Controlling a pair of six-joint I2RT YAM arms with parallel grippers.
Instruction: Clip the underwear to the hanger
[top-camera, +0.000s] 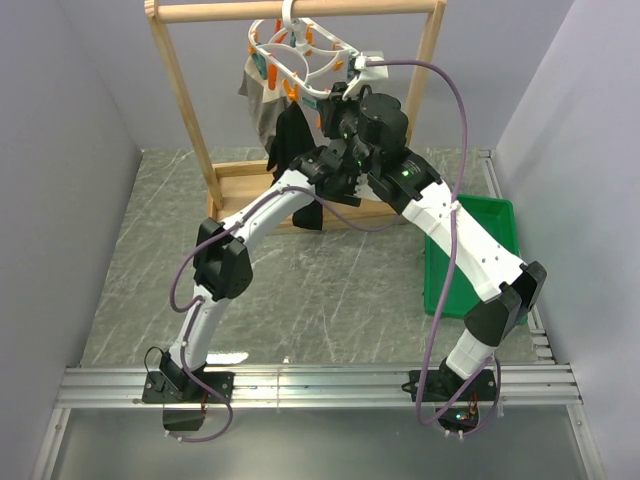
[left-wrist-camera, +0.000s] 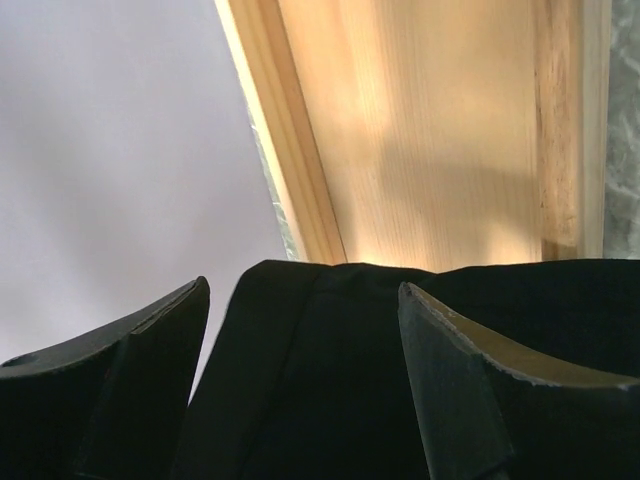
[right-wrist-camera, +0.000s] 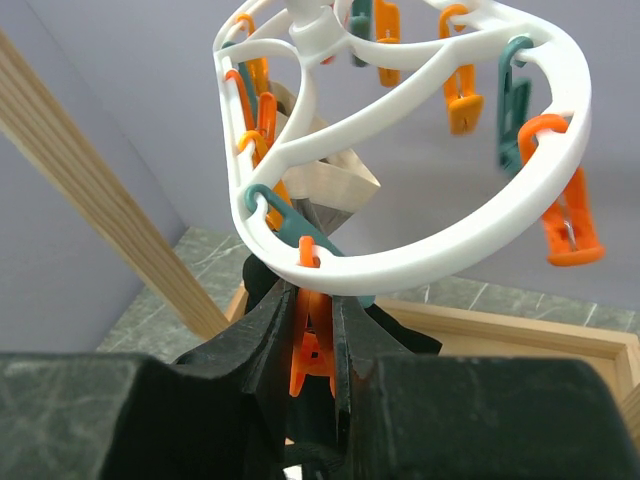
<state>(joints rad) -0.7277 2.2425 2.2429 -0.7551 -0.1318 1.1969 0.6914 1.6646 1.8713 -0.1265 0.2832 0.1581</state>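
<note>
Next, the left gripper grabs the underwear near its loose edge (left-wrist-camera: 308, 304), leaving fabric past the ends of the fingers to clip into the orange peg.
The white oval hanger (top-camera: 300, 55) hangs by its hook from the wooden rack's top bar, with orange and teal pegs round its rim (right-wrist-camera: 430, 262). My right gripper (right-wrist-camera: 314, 300) is shut on one orange peg (right-wrist-camera: 312, 345) under the near rim, the peg pinched between both fingers. The black underwear (top-camera: 288, 140) hangs below the hanger, and its fabric (right-wrist-camera: 400, 335) shows just behind that peg. My left gripper (left-wrist-camera: 300, 310) is open, its fingers (left-wrist-camera: 455, 370) wide apart with the underwear's black fabric (left-wrist-camera: 320, 380) lying loose between them. A gap shows beside the left finger.
A grey-beige garment (top-camera: 258, 100) hangs pegged at the hanger's left. The tall wooden rack (top-camera: 185, 110) has a base frame (left-wrist-camera: 430, 130) close behind the left gripper. A green bin (top-camera: 485, 245) sits on the table at the right. Both wrists crowd together under the hanger.
</note>
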